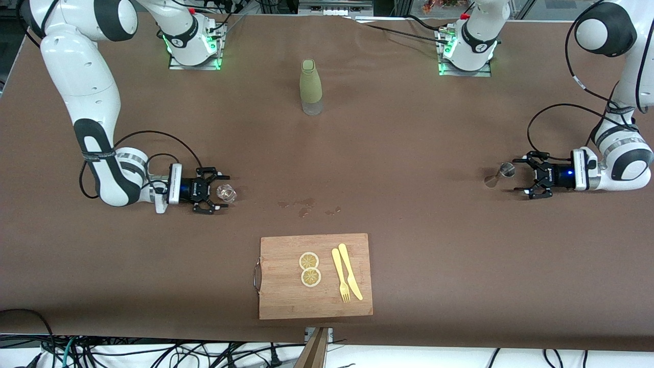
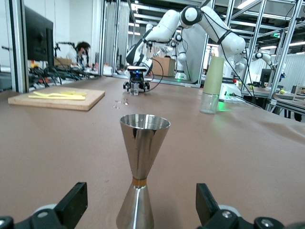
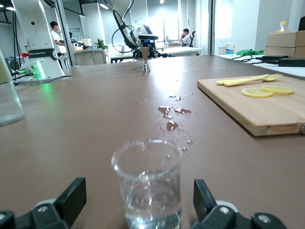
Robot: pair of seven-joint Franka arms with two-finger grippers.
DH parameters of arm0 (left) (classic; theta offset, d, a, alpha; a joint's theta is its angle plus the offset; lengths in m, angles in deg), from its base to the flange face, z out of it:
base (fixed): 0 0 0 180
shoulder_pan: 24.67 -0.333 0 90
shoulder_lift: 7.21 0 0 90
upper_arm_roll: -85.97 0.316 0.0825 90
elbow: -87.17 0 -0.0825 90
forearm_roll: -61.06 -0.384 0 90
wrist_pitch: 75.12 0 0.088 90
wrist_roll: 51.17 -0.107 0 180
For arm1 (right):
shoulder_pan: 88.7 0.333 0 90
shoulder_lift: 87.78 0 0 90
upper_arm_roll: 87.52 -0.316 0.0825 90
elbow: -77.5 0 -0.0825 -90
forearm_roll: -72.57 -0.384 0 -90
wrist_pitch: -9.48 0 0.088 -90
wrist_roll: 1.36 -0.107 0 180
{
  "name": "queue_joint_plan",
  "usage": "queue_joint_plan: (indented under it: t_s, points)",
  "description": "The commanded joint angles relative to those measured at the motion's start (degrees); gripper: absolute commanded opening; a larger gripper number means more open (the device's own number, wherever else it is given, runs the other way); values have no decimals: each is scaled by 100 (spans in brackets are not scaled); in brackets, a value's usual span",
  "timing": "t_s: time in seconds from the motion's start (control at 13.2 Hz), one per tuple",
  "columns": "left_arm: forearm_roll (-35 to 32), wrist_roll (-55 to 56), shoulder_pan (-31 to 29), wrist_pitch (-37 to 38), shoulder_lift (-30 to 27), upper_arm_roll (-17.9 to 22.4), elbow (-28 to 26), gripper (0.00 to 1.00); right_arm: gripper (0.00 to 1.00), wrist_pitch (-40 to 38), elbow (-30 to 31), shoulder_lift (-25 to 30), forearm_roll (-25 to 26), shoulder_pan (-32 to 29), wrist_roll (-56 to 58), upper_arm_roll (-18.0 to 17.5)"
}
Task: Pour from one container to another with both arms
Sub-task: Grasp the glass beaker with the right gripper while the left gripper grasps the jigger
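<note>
The right gripper picks up the glass by its side [image 3: 151,200] next, so the small clear glass's open rim [image 3: 147,159] stays free for pouring.
A small clear glass [image 1: 226,193] stands on the brown table toward the right arm's end, seemingly with a little clear liquid in it [image 3: 148,186]. My right gripper [image 1: 228,192] is low at the table and open, one finger on either side of the glass without touching it [image 3: 138,202]. Toward the left arm's end stands a steel hourglass-shaped jigger [image 1: 498,175], upright [image 2: 143,162]. My left gripper [image 1: 515,176] is open and level with it, its fingers spread wide, the jigger standing just beyond their tips, in line with the gap.
A bottle in a green sleeve [image 1: 311,87] stands mid-table near the bases. A wooden cutting board [image 1: 286,296] lies near the front edge with two lemon slices [image 1: 309,268] and a yellow knife and fork [image 1: 346,276]. Spilled drops [image 1: 305,206] wet the cloth between board and bottle.
</note>
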State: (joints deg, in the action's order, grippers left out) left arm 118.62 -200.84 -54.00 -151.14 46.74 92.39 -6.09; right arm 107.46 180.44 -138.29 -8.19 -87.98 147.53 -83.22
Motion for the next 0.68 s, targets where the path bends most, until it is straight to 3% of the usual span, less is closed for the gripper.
queue_joint_plan:
  t_s: [0.0,0.3,0.46,0.61]
  points:
    - [185,-773,41,-115,-26,-26,-280,100,100,81,-72,-91,-160,95,69,1]
    - [185,-993,120,-194,10,-158,-420,100,97,81,-81,-205,-283,165,78,1]
    - [185,-993,129,-237,18,-167,-429,100,73,81,-195,-240,-274,183,78,10]
    - [185,-1002,138,-246,54,-193,-429,100,35,98,-266,-267,-291,183,61,10]
